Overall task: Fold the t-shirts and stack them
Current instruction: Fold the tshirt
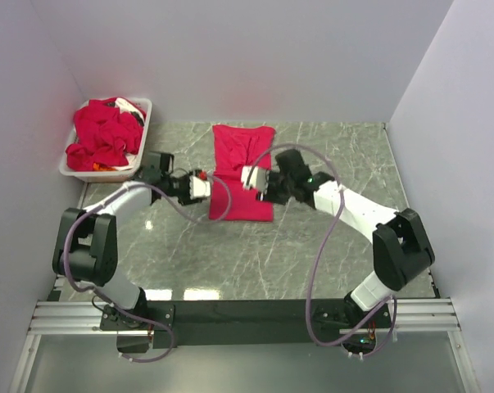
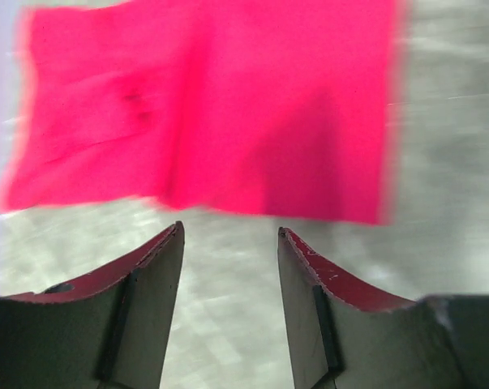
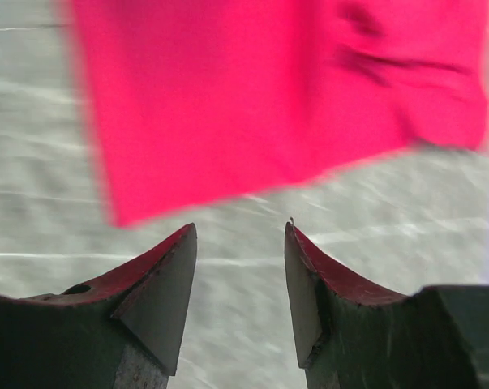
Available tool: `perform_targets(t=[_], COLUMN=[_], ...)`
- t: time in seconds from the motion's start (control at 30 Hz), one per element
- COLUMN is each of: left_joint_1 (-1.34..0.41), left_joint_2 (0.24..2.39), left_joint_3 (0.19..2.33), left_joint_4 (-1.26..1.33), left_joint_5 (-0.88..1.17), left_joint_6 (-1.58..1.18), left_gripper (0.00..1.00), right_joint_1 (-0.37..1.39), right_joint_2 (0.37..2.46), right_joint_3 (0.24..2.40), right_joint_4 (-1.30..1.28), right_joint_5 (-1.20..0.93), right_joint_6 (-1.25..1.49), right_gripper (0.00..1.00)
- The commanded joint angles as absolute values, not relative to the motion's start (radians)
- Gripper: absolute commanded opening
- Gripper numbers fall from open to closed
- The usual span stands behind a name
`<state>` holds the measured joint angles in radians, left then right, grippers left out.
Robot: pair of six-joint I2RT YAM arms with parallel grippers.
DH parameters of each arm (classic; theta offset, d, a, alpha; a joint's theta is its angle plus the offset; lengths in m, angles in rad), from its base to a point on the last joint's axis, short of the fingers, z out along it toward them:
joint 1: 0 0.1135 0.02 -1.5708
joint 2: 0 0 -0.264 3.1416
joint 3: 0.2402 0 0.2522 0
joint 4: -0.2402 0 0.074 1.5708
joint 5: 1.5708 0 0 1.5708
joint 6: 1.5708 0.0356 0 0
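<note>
The t-shirt's other corner is for my left gripper. My right gripper will next grab the crimson t-shirt's near-edge corner (image 1: 269, 217) (image 3: 126, 213) to fold the t-shirt over.
A crimson t-shirt (image 1: 241, 172) lies folded into a long strip at the table's middle back. More red t-shirts (image 1: 106, 135) are heaped in the white bin (image 1: 146, 115) at the back left. My left gripper (image 1: 207, 185) hovers by the strip's left edge. In the left wrist view it (image 2: 230, 231) stands open over bare table, the t-shirt (image 2: 212, 113) just ahead of its tips. My right gripper (image 1: 245, 177) hangs above the strip's right half. In the right wrist view it (image 3: 240, 227) is open with nothing between its fingers, the t-shirt (image 3: 276, 97) lying beyond them.
The grey marbled table (image 1: 312, 246) is walled by white panels at the back and both sides. Cables loop from both arms over the table's middle. A black rail (image 1: 247, 311) carrying the arm bases runs along the near edge.
</note>
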<state>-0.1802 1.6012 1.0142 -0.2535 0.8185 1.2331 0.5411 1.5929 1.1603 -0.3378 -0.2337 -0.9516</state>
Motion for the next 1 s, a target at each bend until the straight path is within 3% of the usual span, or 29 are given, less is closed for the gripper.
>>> perform_targets(t=[0.0, 0.2, 0.67, 0.73, 0.77, 0.8, 0.83, 0.9, 0.97], left_joint_1=[-0.245, -0.327, -0.353, -0.353, -0.353, -0.353, -0.353, -0.353, -0.353], left_joint_2=[1.543, 1.489, 1.612, 1.628, 1.631, 1.632, 1.629, 1.602, 1.551], left_joint_3=[0.855, 0.691, 0.709, 0.712, 0.713, 0.713, 0.713, 0.704, 0.695], left_joint_4=[-0.197, -0.062, 0.037, 0.029, 0.029, 0.025, 0.023, 0.011, -0.033], left_joint_5=[0.835, 0.738, 0.667, 0.666, 0.666, 0.664, 0.666, 0.675, 0.705], left_joint_6=[1.198, 1.233, 1.273, 1.285, 1.290, 1.292, 1.296, 1.289, 1.302], left_gripper=[0.56, 0.55, 0.45, 0.41, 0.34, 0.29, 0.24, 0.13, 0.02], right_joint_1=[0.626, 0.699, 0.713, 0.713, 0.713, 0.713, 0.713, 0.712, 0.713], right_joint_2=[1.566, 1.601, 1.715, 1.724, 1.724, 1.723, 1.720, 1.703, 1.660], right_joint_3=[1.022, 0.933, 0.896, 0.905, 0.905, 0.905, 0.907, 0.917, 0.920], right_joint_4=[-0.312, -0.216, -0.090, -0.101, -0.103, -0.104, -0.112, -0.142, -0.169], right_joint_5=[-0.255, -0.206, -0.110, -0.112, -0.113, -0.114, -0.118, -0.121, -0.139], right_joint_6=[-0.930, -0.920, -0.982, -0.980, -0.979, -0.974, -0.968, -0.944, -0.928], right_gripper=[0.54, 0.54, 0.47, 0.39, 0.34, 0.27, 0.12, 0.00, 0.00])
